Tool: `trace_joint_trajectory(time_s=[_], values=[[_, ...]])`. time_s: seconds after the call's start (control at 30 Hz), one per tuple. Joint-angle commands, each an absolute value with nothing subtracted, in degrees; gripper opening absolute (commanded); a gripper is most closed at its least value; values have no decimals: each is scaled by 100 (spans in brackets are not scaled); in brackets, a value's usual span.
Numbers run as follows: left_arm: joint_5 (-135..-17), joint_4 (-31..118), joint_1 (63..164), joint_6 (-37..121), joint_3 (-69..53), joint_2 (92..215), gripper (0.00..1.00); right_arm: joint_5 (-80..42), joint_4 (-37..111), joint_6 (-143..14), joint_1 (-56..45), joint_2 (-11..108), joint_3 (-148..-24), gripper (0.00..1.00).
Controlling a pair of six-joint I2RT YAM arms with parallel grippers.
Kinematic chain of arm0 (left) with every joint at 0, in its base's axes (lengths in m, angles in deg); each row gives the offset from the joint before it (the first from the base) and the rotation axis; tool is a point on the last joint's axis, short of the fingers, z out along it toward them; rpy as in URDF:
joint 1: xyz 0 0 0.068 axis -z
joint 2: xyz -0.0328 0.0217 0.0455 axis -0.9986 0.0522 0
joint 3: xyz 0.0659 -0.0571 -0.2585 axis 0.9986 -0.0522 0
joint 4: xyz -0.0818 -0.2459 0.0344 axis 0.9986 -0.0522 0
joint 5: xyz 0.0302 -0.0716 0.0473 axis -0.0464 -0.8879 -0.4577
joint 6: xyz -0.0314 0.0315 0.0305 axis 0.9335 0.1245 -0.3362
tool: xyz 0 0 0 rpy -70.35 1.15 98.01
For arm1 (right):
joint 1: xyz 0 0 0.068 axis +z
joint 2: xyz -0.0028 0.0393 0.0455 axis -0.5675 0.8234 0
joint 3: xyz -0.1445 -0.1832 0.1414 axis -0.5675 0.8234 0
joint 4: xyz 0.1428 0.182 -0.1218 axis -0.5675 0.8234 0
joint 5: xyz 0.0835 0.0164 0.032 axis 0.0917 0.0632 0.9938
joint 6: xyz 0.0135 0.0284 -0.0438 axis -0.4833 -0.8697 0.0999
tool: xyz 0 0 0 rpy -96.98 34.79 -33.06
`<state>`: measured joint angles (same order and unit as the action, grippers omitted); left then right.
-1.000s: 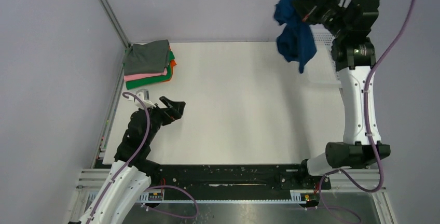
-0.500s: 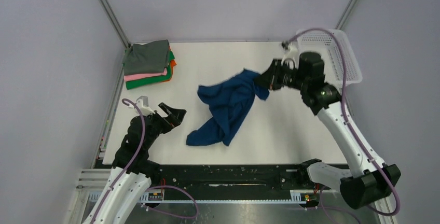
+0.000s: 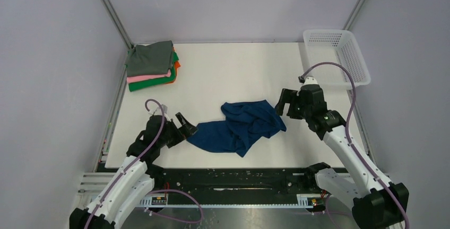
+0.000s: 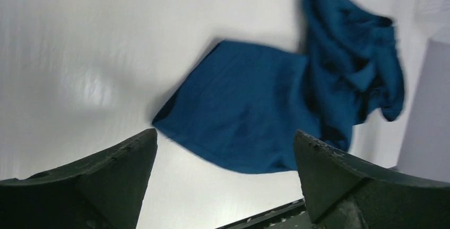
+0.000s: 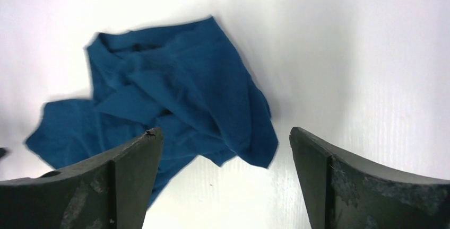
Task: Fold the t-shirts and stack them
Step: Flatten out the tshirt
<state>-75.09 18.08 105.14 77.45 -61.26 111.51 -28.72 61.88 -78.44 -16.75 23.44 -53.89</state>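
Next, my right gripper grabs the crumpled dark blue t-shirt by the left one of its two corners facing the table's back, to stretch the t-shirt out flat for folding.
A dark blue t-shirt [image 3: 239, 125] lies crumpled on the white table [image 3: 239, 70], near its front edge; its chest print is hidden. It shows in the left wrist view as the t-shirt [image 4: 276, 107] and in the right wrist view as the t-shirt [image 5: 170, 102]. My left gripper [image 3: 185, 124] stands open at the shirt's left edge, nothing between its fingers. My right gripper [image 3: 282, 103] is open just off the shirt's right edge, holding nothing. A folded stack of t-shirts [image 3: 151, 65], grey on top of pink, green and orange, rests at the back left corner.
A white mesh basket [image 3: 337, 56] stands at the table's back right corner. Metal frame posts [image 3: 109, 9] rise at the back corners. A black rail [image 3: 233, 178] runs along the near edge between the arm bases.
The right arm swung the blue shirt down from above the basket to the table's front middle, then opened and let it drop. The left gripper moved right, up to the shirt's edge.
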Motion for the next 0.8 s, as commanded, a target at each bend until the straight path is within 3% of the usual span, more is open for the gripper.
trace_joint_trajectory(time_s=[0.0, 0.23, 0.43, 0.63, 0.77], values=[[-7662, 1865, 10559, 7937, -6426, 11591, 99, -2131, 5490, -7734, -1612, 2173, -5475, 96], [-7152, 2273, 10691, 8073, -6357, 12624, 95, -2128, 5583, -7441, -564, 3679, -6461, 94], [-6808, 2700, 11246, 8229, -6000, 13865, 84, -2324, 5739, -7371, 189, 5320, -7689, 94], [-6321, 2657, 12054, 8447, -5657, 14846, 65, -2514, 6029, -7320, 565, 6719, -8936, 93], [-5971, 2444, 12385, 8542, -5428, 15351, 38, -2802, 6473, -7134, 805, 7559, -9686, 92]])
